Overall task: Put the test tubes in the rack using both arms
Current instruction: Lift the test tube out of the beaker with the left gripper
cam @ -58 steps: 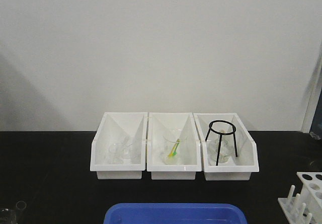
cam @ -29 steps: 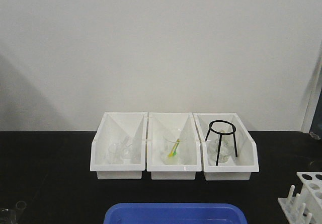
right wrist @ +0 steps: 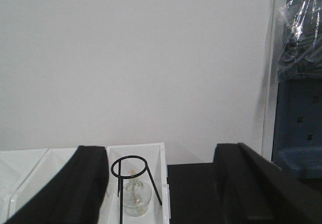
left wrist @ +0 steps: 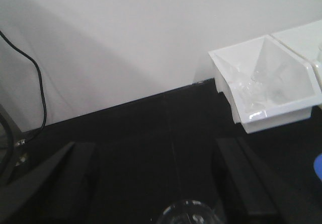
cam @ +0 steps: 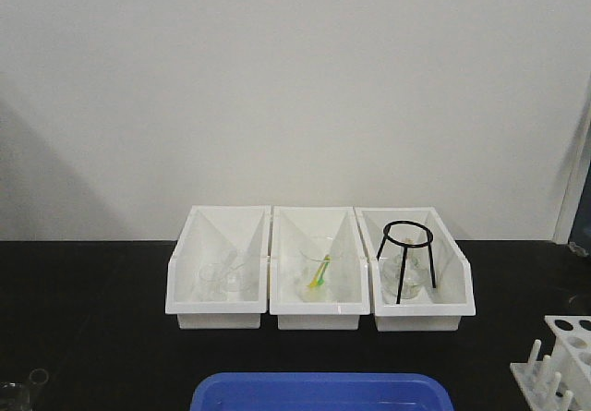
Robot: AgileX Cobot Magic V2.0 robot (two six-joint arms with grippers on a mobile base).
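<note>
The test tube should go to the white rack point(cam: 560, 363). My left gripper will next grab the test tube's glass side beside its round opening to move it there.
The white rack point(cam: 560, 363) stands at the front right corner of the black table, cut by the frame edge, its holes showing nothing in them. At the front left corner a small round clear glass mouth point(cam: 37, 376) pokes up beside more glass at the edge; it may be a test tube. Neither arm appears in the front view. My left gripper point(left wrist: 151, 183) is open above the dark table, with a round clear glass rim point(left wrist: 187, 213) low between its fingers; I cannot tell whether this is a tube or a beaker. My right gripper point(right wrist: 161, 183) is open and holds nothing.
Three white bins sit in a row against the wall: the left bin point(cam: 218, 311) with glassware, the middle bin point(cam: 319, 314) with a beaker and a yellow-green stick point(cam: 319, 272), the right bin point(cam: 423, 314) with a black ring stand point(right wrist: 132, 176). A blue tray point(cam: 319, 391) lies in front.
</note>
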